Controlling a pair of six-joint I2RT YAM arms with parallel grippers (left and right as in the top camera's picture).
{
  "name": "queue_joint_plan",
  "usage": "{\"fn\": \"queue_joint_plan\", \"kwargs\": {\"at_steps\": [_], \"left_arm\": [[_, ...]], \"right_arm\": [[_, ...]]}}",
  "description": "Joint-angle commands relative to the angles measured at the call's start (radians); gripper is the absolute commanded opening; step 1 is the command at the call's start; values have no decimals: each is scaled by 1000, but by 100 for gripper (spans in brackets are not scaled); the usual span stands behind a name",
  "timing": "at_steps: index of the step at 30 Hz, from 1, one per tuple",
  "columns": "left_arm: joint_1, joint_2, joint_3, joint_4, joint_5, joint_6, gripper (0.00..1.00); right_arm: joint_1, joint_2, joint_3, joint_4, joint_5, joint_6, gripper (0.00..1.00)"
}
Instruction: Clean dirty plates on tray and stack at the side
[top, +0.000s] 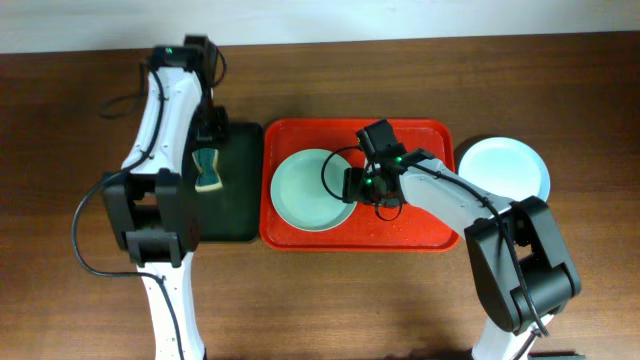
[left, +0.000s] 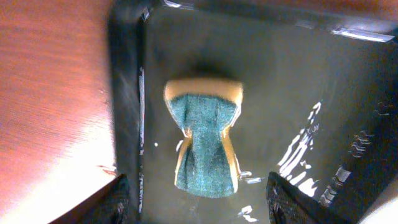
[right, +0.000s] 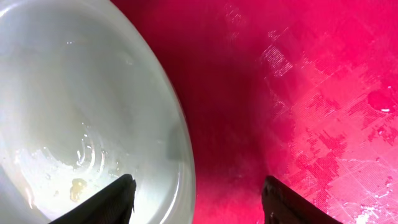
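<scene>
The pale mint green plate, whose rim lies between my fingertips, is in reach, so closing now would catch it: my right gripper needs to close on it.
A pale mint green plate lies on the left half of the red tray. In the right wrist view this plate is wet and carries a small yellow smear. My right gripper is open, one finger over the plate and the other over the red tray, with the plate's right rim between them. A pale blue plate rests on the table to the right of the tray. My left gripper hangs open just above a yellow and green sponge.
The sponge lies on a smaller black tray, which stands left of the red tray and touches it. Wet streaks shine on the black tray. Brown wooden table surrounds both trays.
</scene>
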Motion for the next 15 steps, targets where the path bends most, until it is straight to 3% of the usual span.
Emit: {"fn": "queue_joint_plan", "kwargs": {"at_steps": [1,2,3,4,9,13,15], "left_arm": [[16,-6,226,-90,65,-3,68],[27,-6,294,-117,79,-3,68],[40,-6,353,-138,82,-4,91],[49,-6,383,-144,82,-3,100],[97,-6,457,-147,82,-3,99],[100,-6,452,-144,85,-3,100],[100,-6,452,-144,85,-3,99]], "right_arm": [[5,-5,-11,-15,20,5,67],[5,-5,-11,-16,21,5,67],[6,-5,-11,-18,20,5,67],[5,-5,-12,-19,20,5,67],[5,-5,-20,-8,20,5,66],[5,-5,-27,9,20,5,42],[6,-5,-39,27,20,5,38]]}}
